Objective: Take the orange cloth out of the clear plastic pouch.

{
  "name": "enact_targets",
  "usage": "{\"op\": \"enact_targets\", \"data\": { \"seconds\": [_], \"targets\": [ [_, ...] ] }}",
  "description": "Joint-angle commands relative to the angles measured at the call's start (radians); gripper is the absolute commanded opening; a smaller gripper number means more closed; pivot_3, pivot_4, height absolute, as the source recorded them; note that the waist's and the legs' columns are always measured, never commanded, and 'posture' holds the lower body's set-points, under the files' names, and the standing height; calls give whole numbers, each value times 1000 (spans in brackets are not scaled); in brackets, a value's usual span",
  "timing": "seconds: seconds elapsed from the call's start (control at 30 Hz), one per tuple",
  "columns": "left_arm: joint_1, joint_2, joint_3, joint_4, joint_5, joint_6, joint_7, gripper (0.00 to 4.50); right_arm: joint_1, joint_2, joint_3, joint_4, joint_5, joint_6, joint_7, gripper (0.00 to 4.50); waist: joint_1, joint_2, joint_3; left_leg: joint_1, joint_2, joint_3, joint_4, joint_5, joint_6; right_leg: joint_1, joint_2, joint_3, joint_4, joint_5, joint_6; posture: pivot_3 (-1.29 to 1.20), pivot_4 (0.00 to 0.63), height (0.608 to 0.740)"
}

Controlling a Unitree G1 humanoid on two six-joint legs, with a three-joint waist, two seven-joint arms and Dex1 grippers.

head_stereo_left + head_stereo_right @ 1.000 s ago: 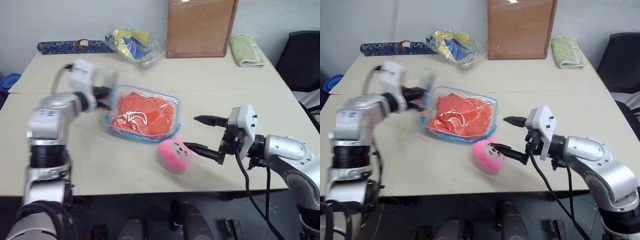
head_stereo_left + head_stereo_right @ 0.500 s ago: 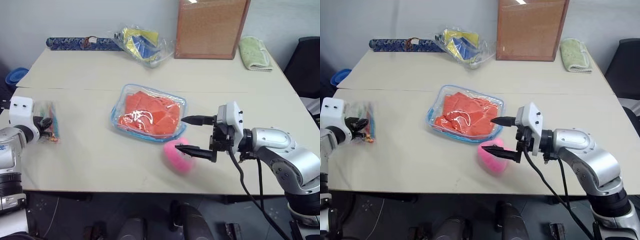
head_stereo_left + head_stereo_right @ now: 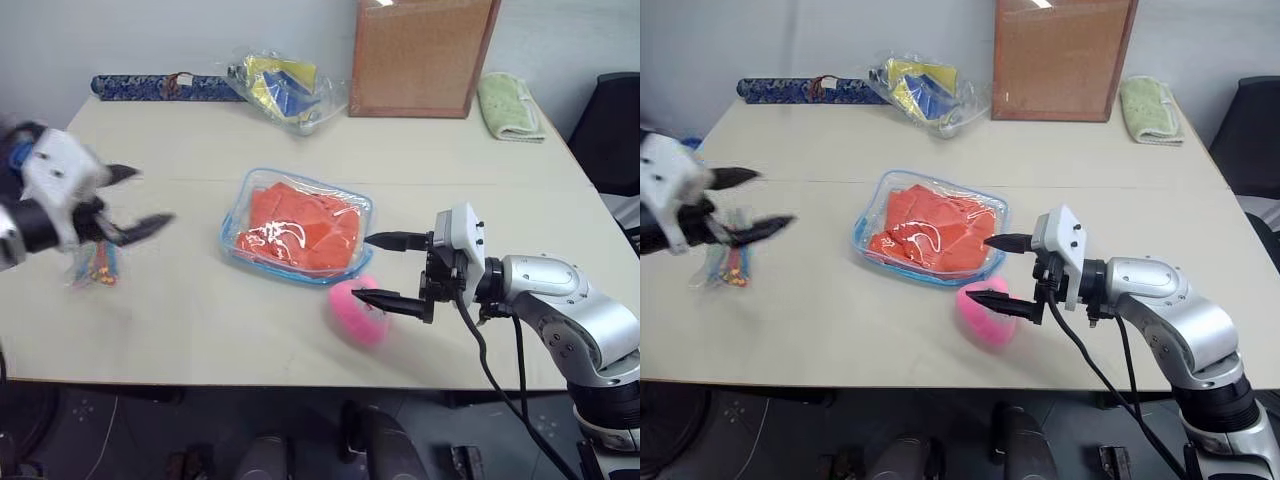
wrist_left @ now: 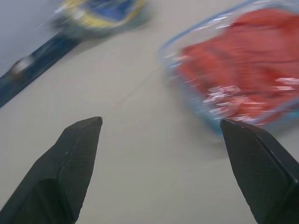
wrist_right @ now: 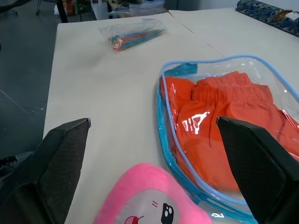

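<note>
The left gripper grips the pouch by the raised blue edging at its corner (image 3: 229, 247) next, since the pouch lies flat and wide over the folded orange cloth (image 3: 300, 225).
The clear plastic pouch (image 3: 285, 270) with light blue edging lies flat at the table's middle. The folded orange cloth (image 3: 300, 225) is inside it. My left gripper (image 3: 150, 195) hovers open and empty to the left of the pouch, pointing toward it and blurred by motion. In the left wrist view the pouch (image 4: 187, 44) lies ahead to the upper right, beyond the right finger. My right gripper (image 3: 365, 268) stands open at the pouch's near right corner, its lower finger over the pink plush toy (image 3: 358, 312). It holds nothing.
A small packet of coloured sticks (image 3: 95, 262) lies near the table's left edge. Along the back are a blue patterned roll (image 3: 150, 88), a wrinkled bag with yellow and blue items (image 3: 285, 88), a cork board (image 3: 422, 55) and a pale green towel (image 3: 508, 105). A black chair (image 3: 615, 110) stands at the right.
My left gripper carried the packet of sticks from beside the pouch to the table's left, opened and let it go, then swung back toward the pouch. The right gripper moved a little to the left, toward the pouch.
</note>
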Motion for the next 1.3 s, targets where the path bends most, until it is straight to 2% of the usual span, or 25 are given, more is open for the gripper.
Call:
{"op": "enact_targets", "data": {
  "seconds": [0.03, 0.17, 0.3, 0.4, 0.63, 0.77, 0.87, 1.1, 1.23, 1.3],
  "targets": [
    [-31, 31, -162, 67, 144, -221, -95, 4292, 3, -4, -49, -34, 14, -1, -17, 4500, 0, 0, 0, 0, 0, 1, 0, 0, 0, 0, 1, 0, -2, 0, 0, 0, 150, 740],
    [-210, -18, -357, 335, 362, -568, -113, 4292, 28, -2, -70, -61, 19, 13, -52, 4500, 0, 0, 0, 1, 1, 2, 0, 2, -2, 0, 5, 1, -1, 0, -4, 0, 150, 740],
    [-376, -116, -468, 591, 503, -818, -63, 4292, 85, 0, -96, -114, 26, 24, -98, 4500, 4, 0, 0, 1, 2, 2, 0, 2, -1, 0, 5, 1, 0, 0, -4, 0, 150, 740],
    [-437, -166, -512, 719, 558, -946, -52, 4292, 122, 4, -115, -150, 29, 32, -133, 4500, 0, 0, 0, -1, 1, 3, 0, 0, 2, -1, 5, 0, 1, 2, -2, 0, 150, 740],
    [-524, -232, -551, 906, 616, -1075, -27, 4292, 182, -6, -147, -205, 37, 44, -180, 4500, 1, -1, 0, -4, 1, 3, 1, -2, 6, -1, 5, -1, -3, 3, 1, 0, 150, 740],
    [-545, -270, -547, 942, 621, -1090, -11, 4292, 199, -13, -156, -217, 37, 43, -188, 4500, 3, -1, 0, -3, 1, 3, 1, -2, 7, 0, 4, 0, -3, 3, 1, 0, 150, 740],
    [-537, -274, -546, 946, 624, -1104, -15, 3723, 209, -17, -159, -223, 38, 41, -186, 4500, 2, -1, 0, -4, 1, 3, 2, -2, 7, 0, 4, 0, -3, 4, 2, 0, 150, 740],
    [-481, -265, -526, 872, 587, -1064, -50, 1604, 217, -43, -155, -221, 35, 29, -160, 4500, 2, -1, 0, -4, 1, 3, 2, -2, 8, 0, 4, 0, -4, 4, 2, 0, 150, 740],
    [-363, -240, -489, 661, 513, -887, -114, 377, 205, -50, -144, -215, 29, 23, -144, 4500, -1, -1, 0, -3, 1, 3, 2, -2, 8, 0, 4, 1, -3, 4, 2, 0, 150, 740],
    [-277, -219, -463, 504, 495, -744, -125, 26, 197, -51, -144, -207, 28, 23, -138, 4500, -5, -1, 0, -3, 1, 3, 2, -2, 8, 0, 4, 1, -3, 4, 2, 0, 150, 740]
  ]
}}
